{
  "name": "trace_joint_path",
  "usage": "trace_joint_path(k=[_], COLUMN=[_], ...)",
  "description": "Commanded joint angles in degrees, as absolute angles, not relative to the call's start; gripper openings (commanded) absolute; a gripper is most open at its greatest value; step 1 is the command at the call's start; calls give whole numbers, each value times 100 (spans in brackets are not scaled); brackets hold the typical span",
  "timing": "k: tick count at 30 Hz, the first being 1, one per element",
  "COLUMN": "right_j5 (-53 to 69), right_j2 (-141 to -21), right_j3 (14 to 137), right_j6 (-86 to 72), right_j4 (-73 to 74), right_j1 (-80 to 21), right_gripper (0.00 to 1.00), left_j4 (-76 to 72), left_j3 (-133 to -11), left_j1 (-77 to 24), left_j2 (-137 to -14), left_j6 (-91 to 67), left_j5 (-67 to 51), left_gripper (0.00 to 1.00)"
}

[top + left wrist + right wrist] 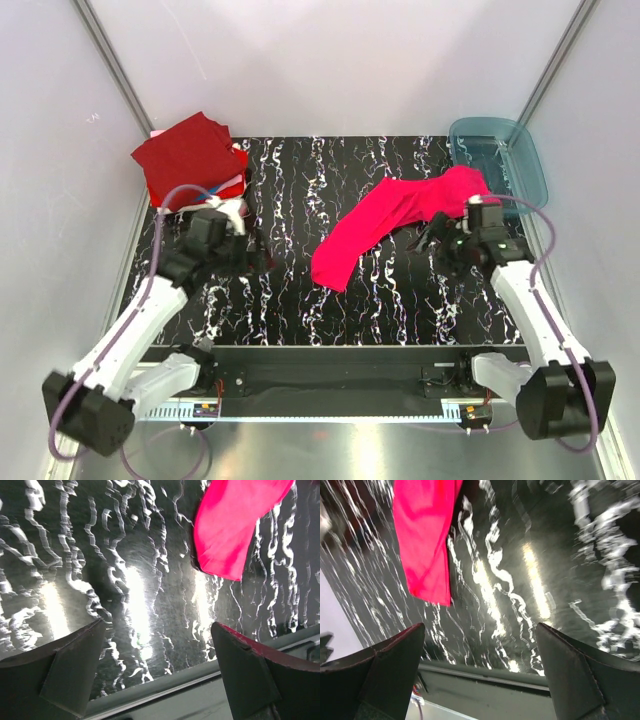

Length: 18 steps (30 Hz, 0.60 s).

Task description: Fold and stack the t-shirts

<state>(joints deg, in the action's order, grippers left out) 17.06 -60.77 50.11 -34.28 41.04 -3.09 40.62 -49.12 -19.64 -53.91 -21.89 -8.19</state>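
Note:
My left gripper will next hold the pink t-shirt by its near end (329,276) (220,565). The rest of the t-shirt stays free, so my right gripper can spread it for folding.
A bright magenta-pink t-shirt (385,222) lies crumpled in a long strip across the black marbled table, its far end draped over the rim of the teal bin (512,160). Its near end shows in the left wrist view (235,525) and in the right wrist view (425,535). A stack of folded shirts, dark maroon-red (188,152) on top with red and white edges below, sits at the far left corner. My left gripper (262,262) is open and empty, left of the pink shirt. My right gripper (432,238) is open and empty, just right of the shirt's middle.
The teal translucent bin stands at the far right corner. White walls close in the table on three sides. The table's near edge has a metal rail (340,368) between the arm bases.

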Motion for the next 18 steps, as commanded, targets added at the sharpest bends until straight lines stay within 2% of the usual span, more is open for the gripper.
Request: trace_joint_path(k=[1,3,6,8,9,13,14,15,18], right_j5=[1338,1100,345,45,27,-359,-404,-396,-430], right_j2=[-6214,-6223,-5899,-5495,-5380,-5107,-5089,-5054,-4756], right_j3=[4808,4632,4220,3686,3509,2849,2621,2567,2435], right_j6=[-3831,-4104,-4569,-4938,-5026,-5107,-5133,-5159,-5141], right_j4=[3481,3297,2999,2647,2280,1767,1671,1574,1407], right_j1=[-921,-1431,-1933,-2100,-2144,-2302,-2320,-2329,-2355], right_gripper=[100,100,100,100,100,100,100,100,100], left_j4=[3727,3569,3323,3095,3042,2927,2901,2909,3076], left_j3=[-5247,-5553,-6221,-6713,-6863,-7679,-7769,-7865,-8138], left_j1=[-2924,-3564,-4051,-4192,-4245,-4315,-4385,-4421,-4517], left_j2=[-5931,-6537,-7495,-8222,-8479,-9622,-9972,-10132,-10564], left_j6=[-2636,-2846,-2796,-2655,-2532,-2347,-2312,-2268,-2346], left_j5=[-28,384,623,712,764,756,747,808,992], left_gripper=[91,89,74,61,60,61,64,72,76])
